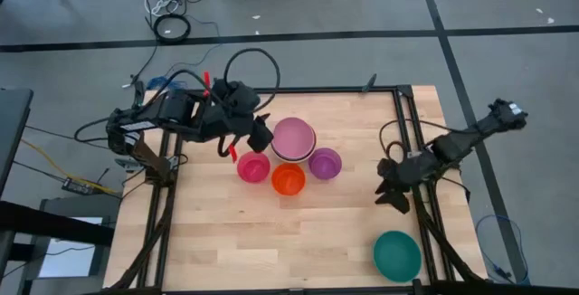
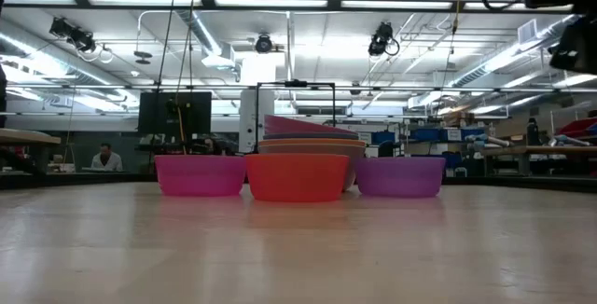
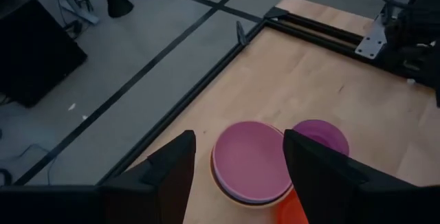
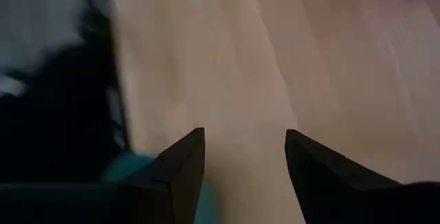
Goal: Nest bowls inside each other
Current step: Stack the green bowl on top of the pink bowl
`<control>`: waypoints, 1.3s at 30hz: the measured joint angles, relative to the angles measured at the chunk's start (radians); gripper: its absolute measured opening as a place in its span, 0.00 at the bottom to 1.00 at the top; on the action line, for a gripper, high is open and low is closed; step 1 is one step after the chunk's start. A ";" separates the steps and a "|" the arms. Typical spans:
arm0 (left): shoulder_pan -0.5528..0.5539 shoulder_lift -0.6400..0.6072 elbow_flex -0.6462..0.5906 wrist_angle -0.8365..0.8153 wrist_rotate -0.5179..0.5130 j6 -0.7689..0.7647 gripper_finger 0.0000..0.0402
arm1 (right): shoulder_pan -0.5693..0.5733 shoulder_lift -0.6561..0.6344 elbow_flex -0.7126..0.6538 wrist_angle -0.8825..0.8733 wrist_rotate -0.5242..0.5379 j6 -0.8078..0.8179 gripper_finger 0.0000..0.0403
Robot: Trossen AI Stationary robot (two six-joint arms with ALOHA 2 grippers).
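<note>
The teal bowl will go inside the light pink bowl, so my right gripper will next grab the teal bowl by its rim (image 1: 413, 240) to nest it there.
A stack of larger bowls (image 1: 293, 138) stands at the table's middle, light pink bowl (image 3: 249, 161) on top and an orange rim showing beneath it. In front of it the small magenta bowl (image 1: 253, 166), red-orange bowl (image 1: 289, 179) and purple bowl (image 1: 325, 162) rest on their bases in a row. The teal bowl (image 1: 397, 253) sits alone near the front right corner. My left gripper (image 1: 256, 135) hangs open in the air just left of the stack, holding nothing. My right gripper (image 1: 395, 195) is open over the right edge, beyond the teal bowl, also holding nothing.
Black frame rails (image 1: 405, 123) run along the table's far and right edges, and another rail (image 1: 163, 214) along the left. Bare wood (image 1: 271, 241) lies in front of the three small bowls. Cables (image 1: 172, 25) lie on the floor beyond the table.
</note>
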 joint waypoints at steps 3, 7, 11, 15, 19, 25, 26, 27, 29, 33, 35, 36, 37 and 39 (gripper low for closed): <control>-0.029 0.001 0.000 0.003 -0.032 -0.002 0.57 | 0.085 0.120 0.067 -0.111 0.006 0.073 0.48; -0.066 -0.001 0.000 -0.001 -0.077 -0.002 0.57 | 0.175 0.262 0.117 -0.135 -0.006 0.133 0.48; -0.102 -0.009 0.000 -0.005 -0.112 -0.002 0.57 | 0.226 0.361 0.166 -0.135 -0.015 0.183 0.48; -0.140 -0.015 -0.001 -0.016 -0.139 -0.002 0.57 | 0.288 0.429 0.202 -0.139 -0.044 0.237 0.48; -0.176 -0.023 -0.001 -0.035 -0.173 -0.021 0.57 | 0.343 0.469 0.218 -0.156 -0.063 0.302 0.48; -0.234 -0.025 -0.001 -0.046 -0.201 -0.055 0.57 | 0.405 0.498 0.222 -0.156 -0.071 0.401 0.48; -0.245 -0.025 -0.001 -0.054 -0.207 -0.068 0.57 | 0.413 0.503 0.222 -0.155 -0.065 0.414 0.48; -0.254 -0.025 -0.001 -0.061 -0.217 -0.077 0.57 | 0.421 0.507 0.222 -0.155 -0.061 0.428 0.48; -0.273 -0.025 -0.001 -0.065 -0.229 -0.095 0.57 | 0.437 0.511 0.222 -0.155 -0.044 0.454 0.48; -0.315 -0.025 -0.001 -0.064 -0.256 -0.112 0.57 | 0.459 0.534 0.221 -0.154 -0.018 0.502 0.48; -0.335 -0.025 -0.001 -0.066 -0.270 -0.124 0.57 | 0.467 0.554 0.221 -0.152 -0.019 0.517 0.48; -0.344 -0.025 -0.001 -0.065 -0.273 -0.126 0.57 | 0.470 0.564 0.221 -0.150 -0.020 0.523 0.48; -0.352 -0.025 -0.001 -0.065 -0.279 -0.126 0.57 | 0.471 0.573 0.221 -0.147 -0.021 0.525 0.48; -0.370 -0.025 -0.001 -0.065 -0.293 -0.128 0.57 | 0.473 0.589 0.221 -0.145 -0.021 0.531 0.48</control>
